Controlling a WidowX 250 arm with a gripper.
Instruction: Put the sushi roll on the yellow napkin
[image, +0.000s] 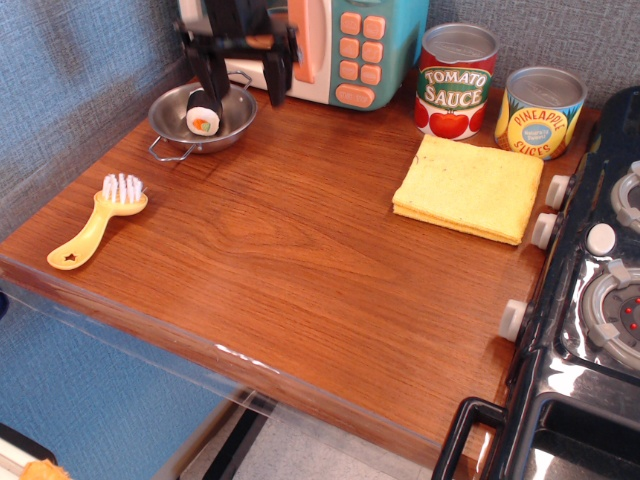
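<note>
The sushi roll (204, 112) should go on the yellow napkin (469, 187), so my gripper should next grab the roll by its black sides.
The sushi roll (204, 112), black with a white end and orange-green centre, lies in a small silver pan (232, 128) at the back left of the wooden table. The yellow napkin (469, 187) lies flat at the back right, in front of the two cans. My gripper (243, 80) is black and open, raised at the back left just above and behind the pan, its left finger close beside the roll and its right finger past the pan's right rim. It holds nothing.
A tomato sauce can (456, 81) and a pineapple can (540, 112) stand behind the napkin. A toy microwave (360, 45) stands at the back. A yellow-handled brush (98, 220) lies at the left edge. A toy stove (590, 300) fills the right side.
</note>
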